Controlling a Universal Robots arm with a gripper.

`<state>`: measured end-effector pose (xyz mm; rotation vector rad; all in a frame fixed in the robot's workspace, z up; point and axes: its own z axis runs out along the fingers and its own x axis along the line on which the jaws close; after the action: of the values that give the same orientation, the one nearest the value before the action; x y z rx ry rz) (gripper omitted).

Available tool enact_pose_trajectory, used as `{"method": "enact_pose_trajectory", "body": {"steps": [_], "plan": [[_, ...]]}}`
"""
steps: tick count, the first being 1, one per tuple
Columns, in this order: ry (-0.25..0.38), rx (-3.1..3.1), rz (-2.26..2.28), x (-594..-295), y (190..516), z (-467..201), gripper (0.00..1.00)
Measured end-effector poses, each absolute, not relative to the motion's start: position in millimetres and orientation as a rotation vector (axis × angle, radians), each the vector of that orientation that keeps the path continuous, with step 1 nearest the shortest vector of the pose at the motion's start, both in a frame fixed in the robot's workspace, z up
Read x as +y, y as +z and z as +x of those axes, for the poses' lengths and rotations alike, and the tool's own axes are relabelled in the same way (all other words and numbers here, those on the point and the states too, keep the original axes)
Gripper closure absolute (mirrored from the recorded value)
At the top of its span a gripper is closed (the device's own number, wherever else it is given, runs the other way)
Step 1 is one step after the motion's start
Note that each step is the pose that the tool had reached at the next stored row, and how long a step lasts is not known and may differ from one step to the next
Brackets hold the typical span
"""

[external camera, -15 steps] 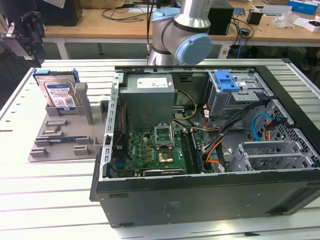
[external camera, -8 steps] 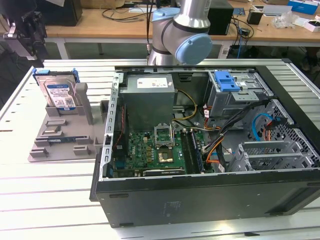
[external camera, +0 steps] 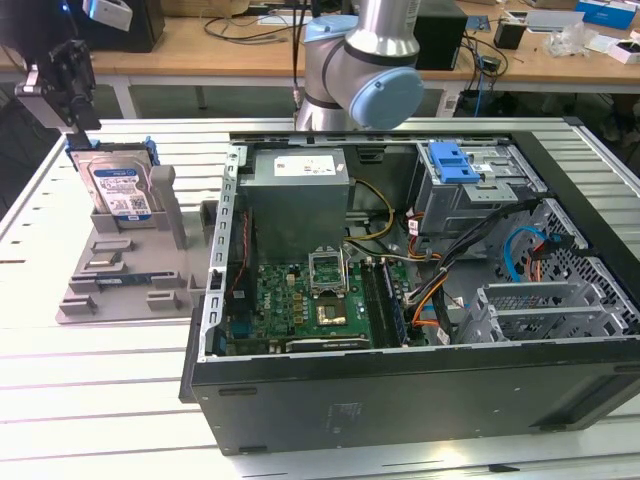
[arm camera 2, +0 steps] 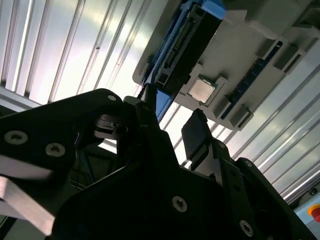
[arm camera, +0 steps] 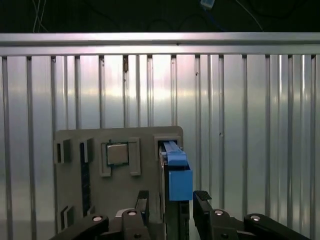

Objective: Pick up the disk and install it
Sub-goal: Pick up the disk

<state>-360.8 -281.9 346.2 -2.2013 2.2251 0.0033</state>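
Observation:
The disk should go into the open computer case, so next I need to pick up the disk's carrier by its blue edge [external camera: 120, 146] with my gripper to install the disk.
The disk [external camera: 120, 188] stands on edge in a grey holder [external camera: 125, 270] at the exterior view's left, silver with a white-and-blue label and a blue carrier. My gripper [external camera: 84, 122] hangs just above its top edge. In the first wrist view the gripper [arm camera: 172, 200] is open, one black finger on each side of the disk's [arm camera: 177, 170] blue carrier edge, with a small gap on both sides. The second wrist view shows the same straddle: the gripper [arm camera 2: 172, 119] is around the blue edge of the disk [arm camera 2: 185, 45].
An open computer case [external camera: 300, 420] lies on the slatted metal table [external camera: 90, 400], with a drive cage and blue latch [external camera: 452, 160] at its far right. The holder also carries a square chip [arm camera: 117, 154]. The arm's base [external camera: 365, 60] stands behind the case.

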Motion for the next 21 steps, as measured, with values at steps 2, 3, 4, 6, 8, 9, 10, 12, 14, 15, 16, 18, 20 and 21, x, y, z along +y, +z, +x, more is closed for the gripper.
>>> {"method": "enact_pose_trajectory", "body": {"steps": [2, 3, 4, 6, 8, 9, 10, 12, 14, 15, 16, 18, 20, 21], "plan": [[0.003, 2.218, -2.208, -278.9, 341.6, -363.1, 0.52], [0.003, 2.216, -2.211, -277.9, 340.0, -364.1, 0.52], [0.003, 2.212, -2.214, -277.1, 337.3, -364.9, 0.52], [0.003, 2.207, -2.219, -277.1, 333.2, -365.1, 0.52], [0.003, 2.203, -2.223, -277.0, 329.3, -365.1, 0.52], [0.003, 2.201, -2.226, -277.0, 327.3, -365.1, 0.52], [0.003, 2.198, -2.228, -277.0, 325.5, -365.1, 0.52], [0.003, 2.194, -2.233, -277.0, 322.0, -365.1, 0.52], [0.004, 2.190, -2.238, -277.0, 318.2, -365.0, 0.52], [0.004, 2.188, -2.240, -277.0, 316.1, -365.0, 0.52], [0.004, 2.185, -2.243, -277.0, 314.1, -365.0, 0.52], [0.004, 2.178, -2.250, -276.8, 307.2, -365.0, 0.52], [0.003, 2.179, -2.251, -275.3, 303.5, -365.0, 0.52], [0.002, 2.179, -2.251, -274.1, 300.9, -365.0, 0.52]]}}
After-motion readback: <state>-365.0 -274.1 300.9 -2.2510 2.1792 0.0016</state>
